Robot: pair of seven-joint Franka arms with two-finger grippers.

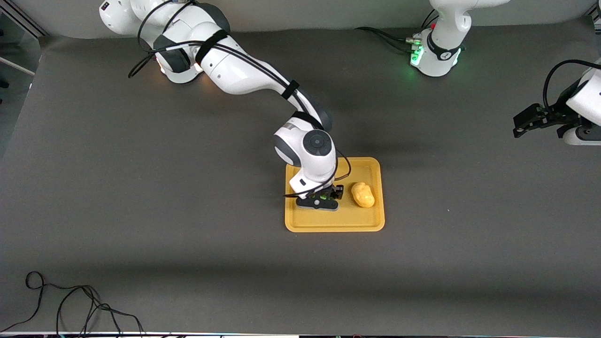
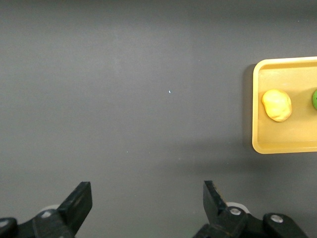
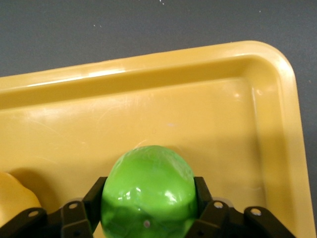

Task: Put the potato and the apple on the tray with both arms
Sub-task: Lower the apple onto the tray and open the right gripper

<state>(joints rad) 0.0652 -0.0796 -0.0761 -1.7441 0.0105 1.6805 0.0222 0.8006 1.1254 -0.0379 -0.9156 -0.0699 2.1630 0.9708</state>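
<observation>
The green apple (image 3: 147, 188) is low inside the yellow tray's rim (image 3: 163, 62), next to the potato. It is time for my right gripper to let go of the green apple.
The orange-yellow tray (image 1: 334, 227) lies in the middle of the table. On it, at the left arm's end, rests the lumpy yellow potato (image 1: 363, 194). My right gripper (image 1: 324, 197) is low over the tray beside the potato, shut on the green apple (image 3: 147, 188), with a black finger on each side of it. In the right wrist view the tray's rim (image 3: 148, 64) and a bit of potato (image 3: 15, 193) show. My left gripper (image 1: 520, 124) waits open over bare table near the left arm's end. In its wrist view, left gripper (image 2: 146, 188), tray (image 2: 257, 144), potato (image 2: 277, 104) and apple (image 2: 314, 99) show.
A dark grey cloth covers the table. Loose black cables (image 1: 70, 300) lie at the table's edge nearest the front camera, toward the right arm's end. The left arm's base (image 1: 439, 51) glows green at the top of the front view.
</observation>
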